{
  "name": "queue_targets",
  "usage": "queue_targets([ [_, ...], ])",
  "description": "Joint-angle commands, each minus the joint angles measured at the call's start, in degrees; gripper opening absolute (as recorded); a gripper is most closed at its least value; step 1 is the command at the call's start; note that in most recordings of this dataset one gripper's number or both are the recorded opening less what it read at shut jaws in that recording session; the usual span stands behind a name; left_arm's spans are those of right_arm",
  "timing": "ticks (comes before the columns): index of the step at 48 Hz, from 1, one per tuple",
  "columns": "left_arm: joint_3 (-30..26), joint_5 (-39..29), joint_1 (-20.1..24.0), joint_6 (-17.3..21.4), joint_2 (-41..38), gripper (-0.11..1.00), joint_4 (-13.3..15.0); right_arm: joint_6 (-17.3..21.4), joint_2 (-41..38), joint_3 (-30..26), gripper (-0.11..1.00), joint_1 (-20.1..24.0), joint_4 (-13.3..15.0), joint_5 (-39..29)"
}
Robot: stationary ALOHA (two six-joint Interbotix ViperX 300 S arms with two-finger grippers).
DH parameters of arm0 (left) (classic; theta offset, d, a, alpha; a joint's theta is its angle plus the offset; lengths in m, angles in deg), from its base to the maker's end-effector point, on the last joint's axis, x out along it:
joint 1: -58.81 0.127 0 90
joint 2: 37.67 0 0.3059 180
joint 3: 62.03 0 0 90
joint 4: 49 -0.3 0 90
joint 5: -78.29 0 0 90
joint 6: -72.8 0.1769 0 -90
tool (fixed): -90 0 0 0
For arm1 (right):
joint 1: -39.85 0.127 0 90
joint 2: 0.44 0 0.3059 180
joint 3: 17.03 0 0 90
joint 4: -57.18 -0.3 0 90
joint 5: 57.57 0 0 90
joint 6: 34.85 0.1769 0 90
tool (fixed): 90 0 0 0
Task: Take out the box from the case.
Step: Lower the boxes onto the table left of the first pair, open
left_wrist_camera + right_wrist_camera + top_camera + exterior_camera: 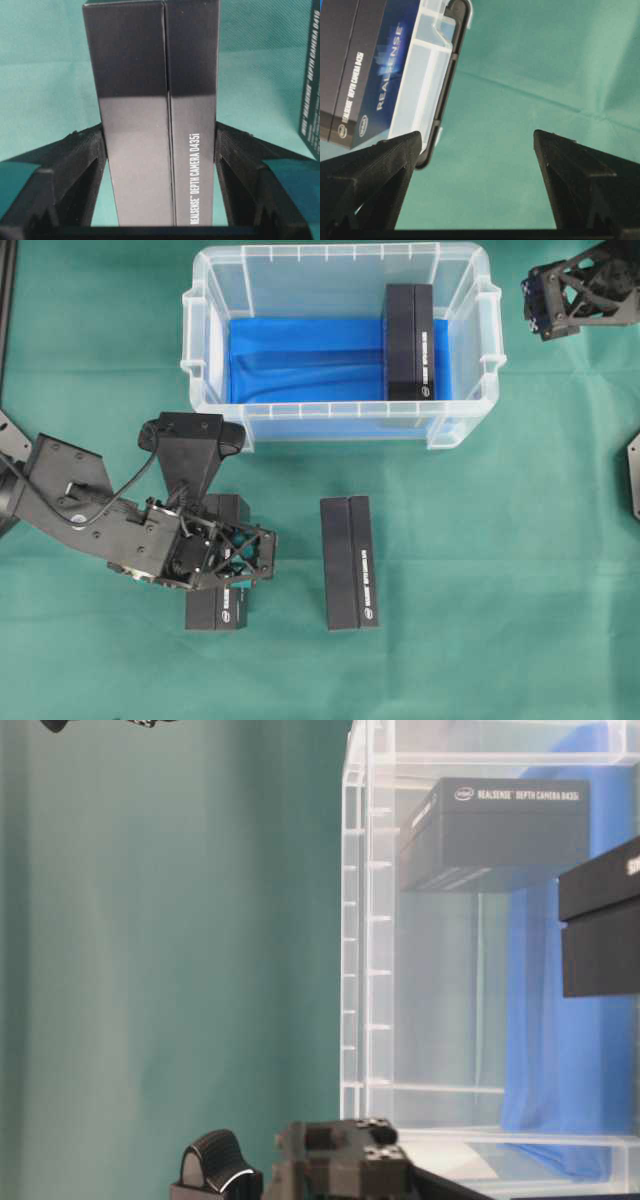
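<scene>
The held box [202, 614] [137, 150] is level just above the green cloth, so it would drop slightly and rest flat if the left gripper opened now.
The case [205, 360], a clear bin with a blue floor, stands at the back of the green cloth. One black box [409, 340] lies inside it at the right end; the same box [350, 65] shows beside the case's rim [432, 75] in the right wrist view. Outside the case, my left gripper [232, 552] is shut on another black box [214, 612]. Its fingers [95, 150] press both long sides of that box [150, 100]. My right gripper [540, 305] hangs open right of the case, with only cloth between its fingertips [477, 135].
A third black box [349, 562] lies on the cloth in front of the case, just right of the held one, and its edge [312, 90] shows in the left wrist view. The table-level view shows the case wall [360, 920].
</scene>
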Motion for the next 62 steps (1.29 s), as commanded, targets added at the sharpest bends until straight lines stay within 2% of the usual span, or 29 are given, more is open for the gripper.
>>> queue_targets([
  [1,-0.6,0.3,-0.1,0.0,1.0,0.61,-0.6,-0.1,0.7,-0.5,0.92,0.2,0.3,0.1],
  [15,-0.3,3.8,-0.1,0.3,1.1,0.61,-0.6,-0.1,0.6,-0.6,0.92,0.1,0.4,0.1],
  [24,0.7,4.0,-0.1,0.4,1.7,0.62,1.2,0.0,0.7,-0.6,0.92,0.1,0.4,0.1],
  [30,0.9,4.0,-0.1,0.4,1.8,0.91,2.1,0.0,0.7,-0.6,0.92,0.1,0.4,0.1],
  [33,0.8,4.0,-0.1,0.4,1.8,0.97,2.2,0.0,0.7,-0.7,0.92,0.1,0.4,0.2],
  [39,0.8,4.0,-0.1,0.4,1.8,0.94,2.1,-0.1,0.7,-0.7,0.92,0.1,0.4,0.4],
  [62,0.5,2.9,-0.1,0.4,2.9,0.94,2.1,-0.1,0.7,-0.7,0.92,0.1,0.4,0.4],
])
